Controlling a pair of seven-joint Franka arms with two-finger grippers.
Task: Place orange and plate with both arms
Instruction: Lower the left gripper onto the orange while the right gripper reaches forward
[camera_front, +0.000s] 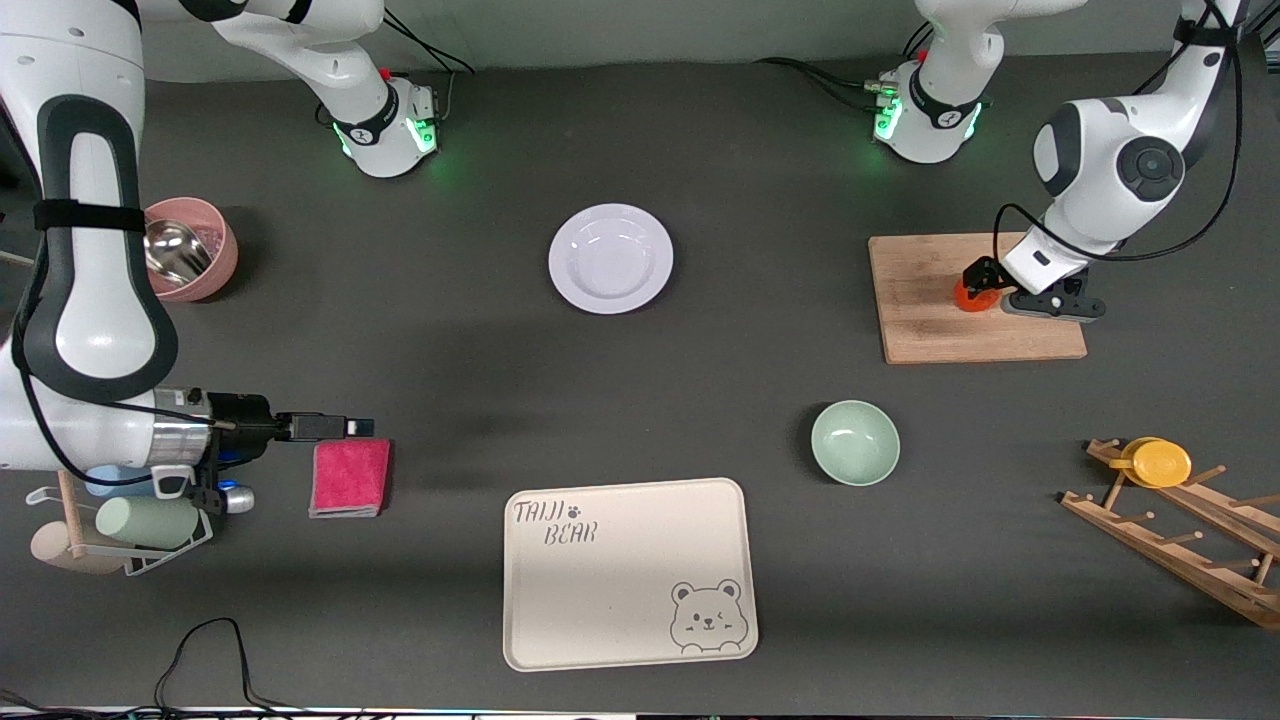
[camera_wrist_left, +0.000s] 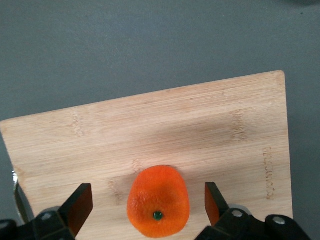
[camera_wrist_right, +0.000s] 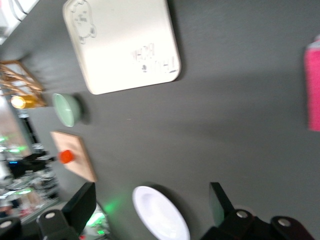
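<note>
I should grab the orange (camera_front: 968, 296) next by its rounded sides with my left gripper. Then I can set it onto the white plate (camera_front: 610, 258).
The orange (camera_front: 968, 296) lies on a wooden cutting board (camera_front: 960, 335) toward the left arm's end of the table. My left gripper (camera_front: 982, 290) is low over it and open. In the left wrist view the orange (camera_wrist_left: 157, 200) sits between the two fingers of the gripper (camera_wrist_left: 149, 202), with a gap on each side. The white plate (camera_front: 610, 258) lies flat in the middle of the table, farther from the front camera than the bear tray. My right gripper (camera_front: 360, 427) is open and empty, up over the pink cloth. Its wrist view shows the gripper (camera_wrist_right: 151, 205) and, far off, the plate (camera_wrist_right: 160, 212).
A cream bear tray (camera_front: 628, 570) lies nearest the front camera, a pale green bowl (camera_front: 855, 442) beside it. A pink cloth (camera_front: 350, 477), a pink bowl (camera_front: 195, 250) and a cup rack (camera_front: 130, 525) stand at the right arm's end. A wooden rack with a yellow cup (camera_front: 1160, 462) is at the left arm's end.
</note>
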